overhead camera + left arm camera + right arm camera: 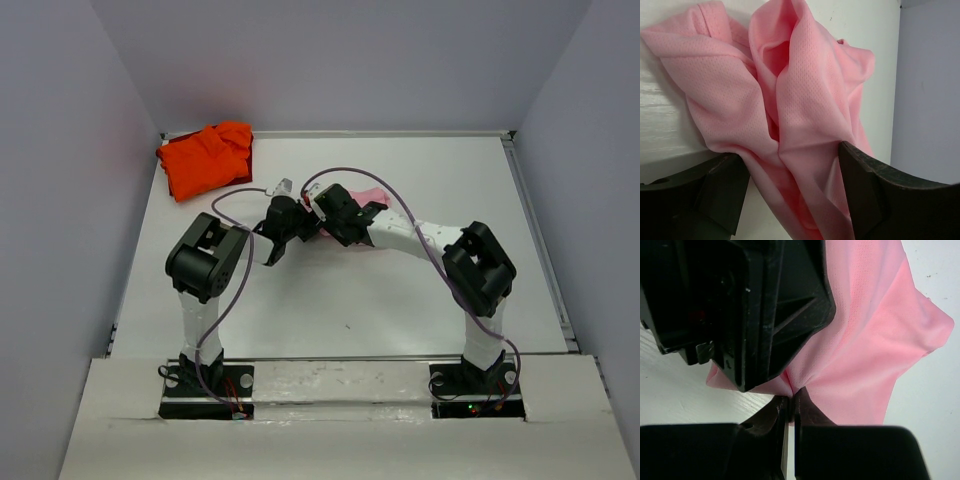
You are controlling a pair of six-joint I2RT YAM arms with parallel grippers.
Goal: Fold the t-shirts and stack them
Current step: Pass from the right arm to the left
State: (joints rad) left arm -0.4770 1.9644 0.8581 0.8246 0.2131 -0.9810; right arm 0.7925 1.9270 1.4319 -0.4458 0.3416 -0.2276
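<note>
The pink t-shirt's gathered folds are between the open fingers of my left gripper, so it would hold them by closing now, and it should close on the folds.
The light pink t-shirt [805, 90] is bunched up at the table's middle. In the top view only a bit of the pink t-shirt [371, 192] shows behind the two grippers. My left gripper [792, 187] is open, with folds of pink cloth hanging between its wide-apart fingers [872, 192]. My right gripper [791, 402] is shut on a pinch of the pink t-shirt [875, 355]. In the top view the left gripper [303, 226] and the right gripper [330, 213] meet close together. The orange-red t-shirt [206, 158] lies crumpled at the back left.
The left gripper's black body [740, 305] fills the upper left of the right wrist view, very close to the right fingers. Grey walls enclose the white table [330, 300] on three sides. Purple cables loop over both arms.
</note>
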